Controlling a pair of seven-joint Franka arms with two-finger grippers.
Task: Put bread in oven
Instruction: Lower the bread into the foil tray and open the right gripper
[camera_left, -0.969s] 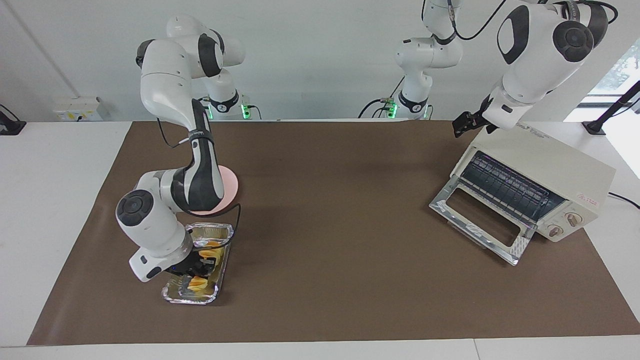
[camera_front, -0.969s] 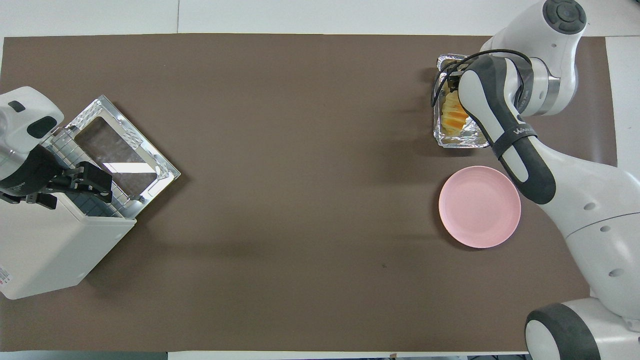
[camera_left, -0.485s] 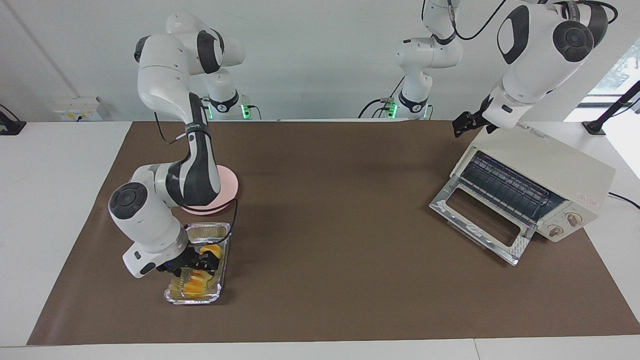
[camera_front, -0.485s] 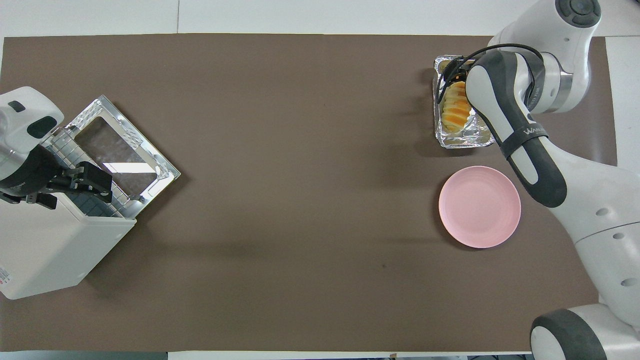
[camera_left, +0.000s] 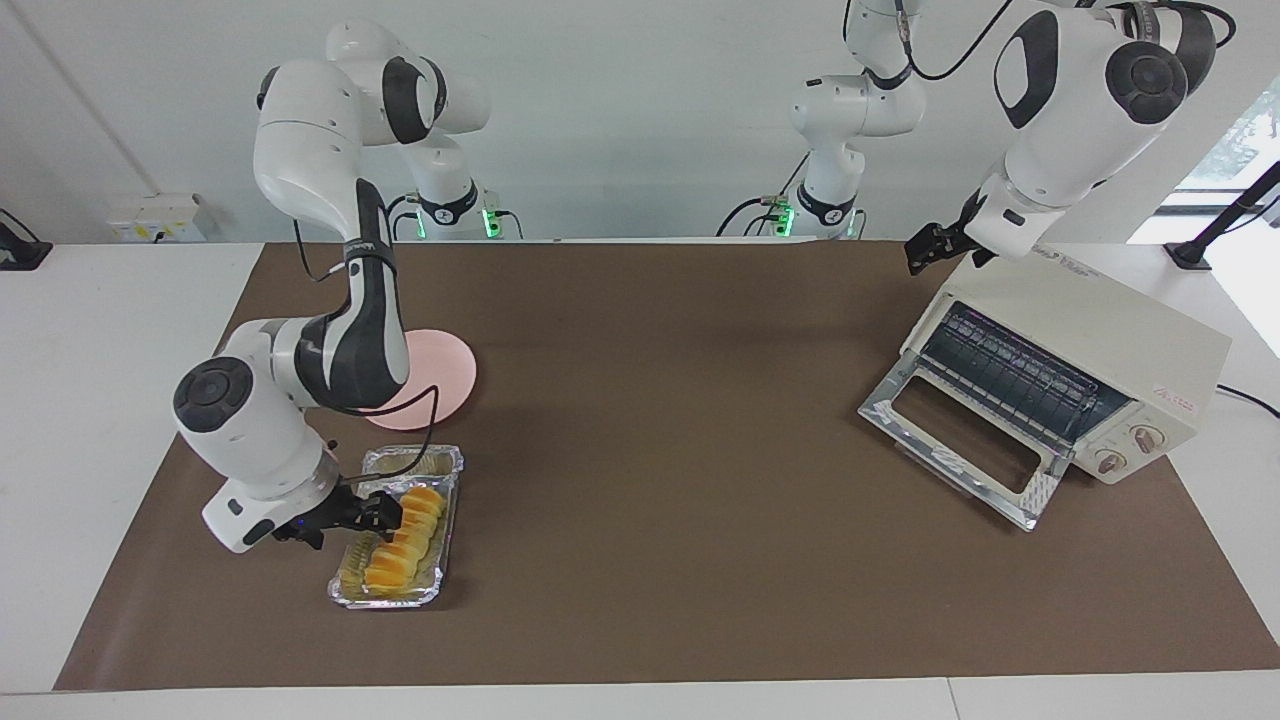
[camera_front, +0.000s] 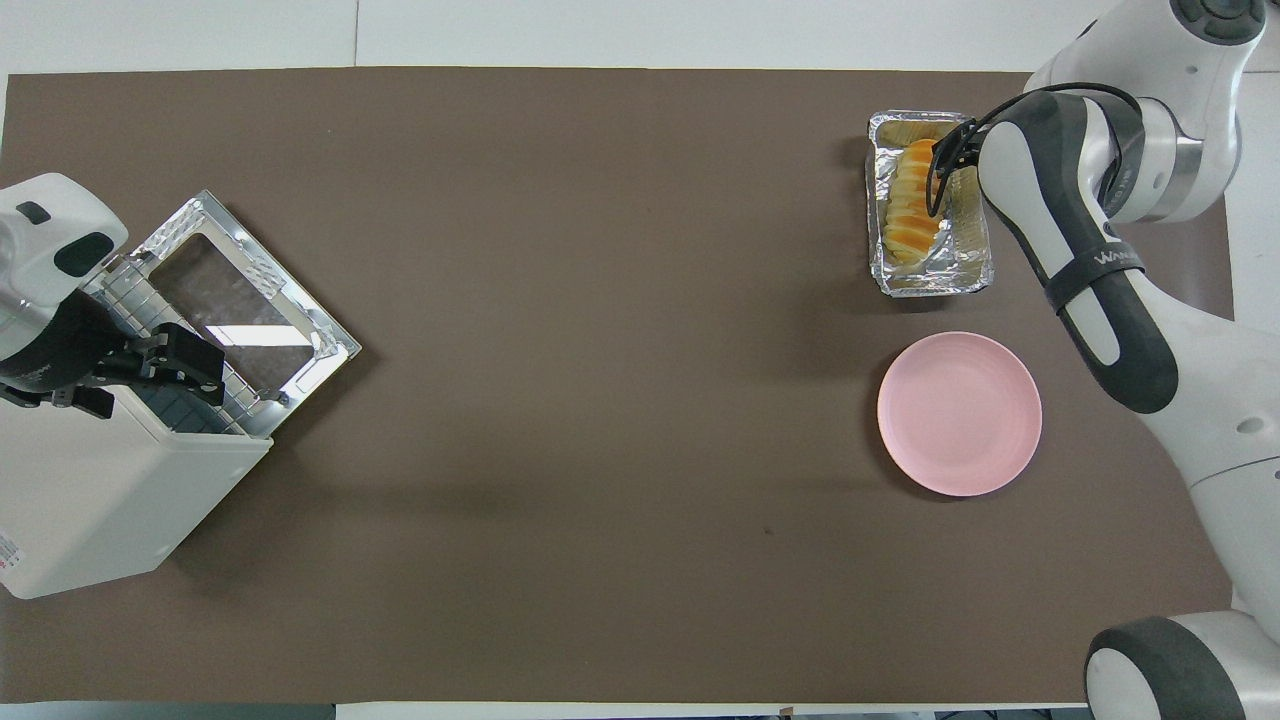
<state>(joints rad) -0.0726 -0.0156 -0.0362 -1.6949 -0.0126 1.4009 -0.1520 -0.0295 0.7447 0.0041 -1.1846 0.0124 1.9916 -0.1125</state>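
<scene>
I should bring the bread toward the oven, so next I should use my right gripper to pick up the foil tray by its crinkled rim.
The yellow-orange bread lies in a crinkled foil tray at the right arm's end of the table; it also shows in the overhead view. My right gripper is low beside the bread, at the tray's edge, open and holding nothing. The cream-white oven stands at the left arm's end with its glass door dropped open and the wire rack showing. My left gripper waits in the air over the oven's open front.
A round pink plate lies bare, nearer to the robots than the foil tray. A brown mat covers the table between the tray and the oven.
My right gripper has drawn back off the bread toward the right arm's end of the table, leaving the bread uncovered in the tray. The left arm has not moved.
</scene>
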